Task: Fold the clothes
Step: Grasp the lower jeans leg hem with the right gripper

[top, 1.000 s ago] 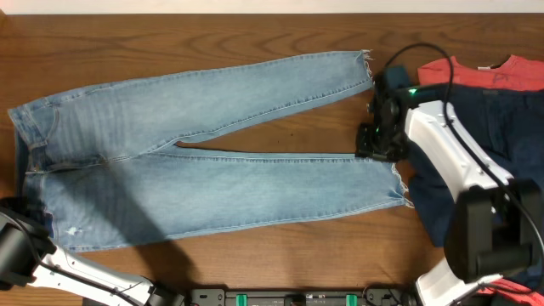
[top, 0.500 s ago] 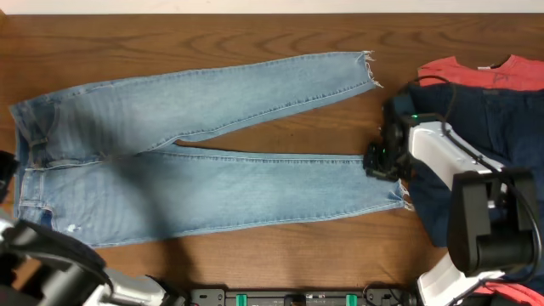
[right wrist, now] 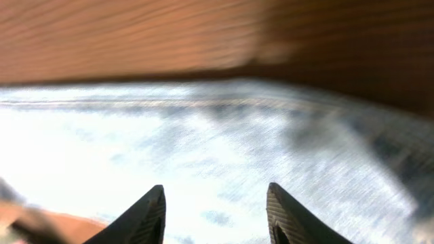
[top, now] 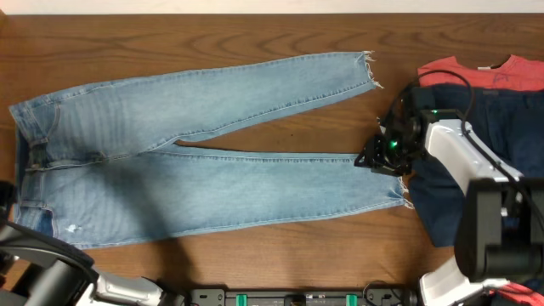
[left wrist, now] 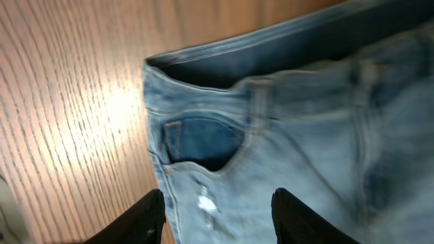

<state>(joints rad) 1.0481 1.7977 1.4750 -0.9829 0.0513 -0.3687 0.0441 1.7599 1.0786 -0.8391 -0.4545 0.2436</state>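
Observation:
Next, the right gripper grabs the frayed hem end of the jeans' near leg. Then I fold the near leg over onto the far leg.
The light-blue jeans lie flat on the table, waist at the left and both legs running right to frayed hems. My left gripper is open over the near waist corner, where a front pocket shows; its fingers straddle the denim edge. My right gripper hovers at the hem of the near leg. In the right wrist view it is open with denim below and nothing clamped. A dark navy garment and a coral-red T-shirt lie at the far right.
The brown wooden table shows bare wood behind the jeans and in a strip along the near edge. The right arm crosses the navy garment. The left arm sits at the near left corner.
The left gripper has opened and the left arm has shifted at the near left corner. The right gripper has moved slightly nearer, to the near leg's hem, and is opening.

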